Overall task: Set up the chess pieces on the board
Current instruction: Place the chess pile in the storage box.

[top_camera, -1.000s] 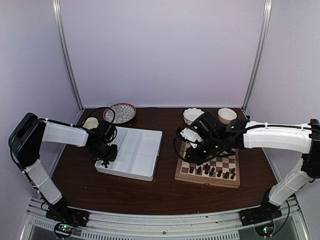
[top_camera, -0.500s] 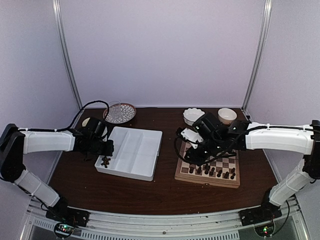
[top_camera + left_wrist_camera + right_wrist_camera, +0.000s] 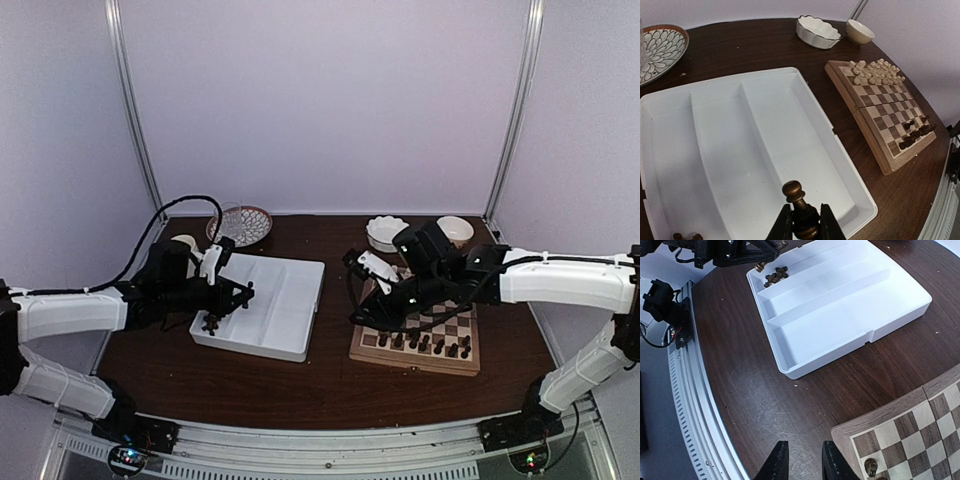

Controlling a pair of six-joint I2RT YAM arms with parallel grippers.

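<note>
My left gripper should stay closed on the pawn (image 3: 796,197): it is high above the tray, short of the tray's empty section nearest the board, and would fall if released now. I should lower my left gripper about 9 cm and move it about 7 cm to the right first, then let go of the pawn.
My left gripper (image 3: 802,227) is shut on a dark brown pawn (image 3: 796,197), held above the white tray's (image 3: 840,165) left part. In the top view, the left gripper (image 3: 240,293) hangs over the tray's (image 3: 290,330) left part. A few more dark chess pieces (image 3: 210,323) lie in the tray's left corner (image 3: 775,275). The board (image 3: 415,362) carries several dark pieces (image 3: 425,343) along its near rows and cream chessmen (image 3: 875,72) at its far end. My right gripper (image 3: 802,462) is open and empty above bare table beside the board's left corner (image 3: 890,422).
A patterned plate (image 3: 240,225) with a glass (image 3: 228,215) stands at the back left, near a cream cup (image 3: 182,243). Two white bowls (image 3: 385,230) (image 3: 455,230) sit behind the board. The table's metal rail (image 3: 695,390) runs along the near edge.
My left gripper closed on a pawn in the tray, lifted it and swung right. My right gripper opened a little and drew left off the board's edge.
</note>
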